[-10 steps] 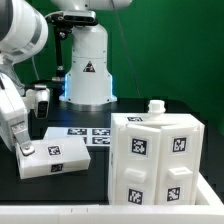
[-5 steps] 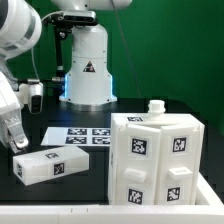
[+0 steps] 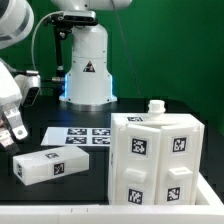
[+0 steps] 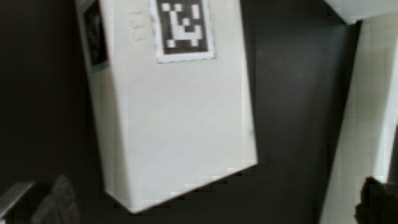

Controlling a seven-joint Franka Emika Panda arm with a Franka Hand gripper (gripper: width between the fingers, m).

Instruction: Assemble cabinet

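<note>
The gripper takes hold of the white tagged block [image 3: 50, 165] by its long sides next, to set it on the cabinet [image 3: 160, 160] as the cabinet's top piece.
The cabinet [image 3: 160, 160] is the large white box at the exterior view's right, its tagged faces turned toward the camera. A smaller white tagged block [image 3: 50, 165] lies flat on the black table at the exterior view's left. My gripper [image 3: 14, 130] hangs open above the block's left end and touches nothing. In the wrist view the same block [image 4: 178, 110] fills the middle, with its tag [image 4: 183, 28] at one end. My gripper [image 4: 210, 205] stands wide there, its dark fingertips [image 4: 36, 200] at the frame's corners, apart from the block.
The marker board [image 3: 85, 135] lies flat behind the block, between it and the robot base [image 3: 88, 70]. A small white knob [image 3: 156, 105] sticks up from the cabinet's top. A pale edge [image 4: 365, 100] runs beside the block in the wrist view.
My gripper opened fully, let go of the white block and rose up and to the left. The block now lies flat on the table, slightly lower in view.
</note>
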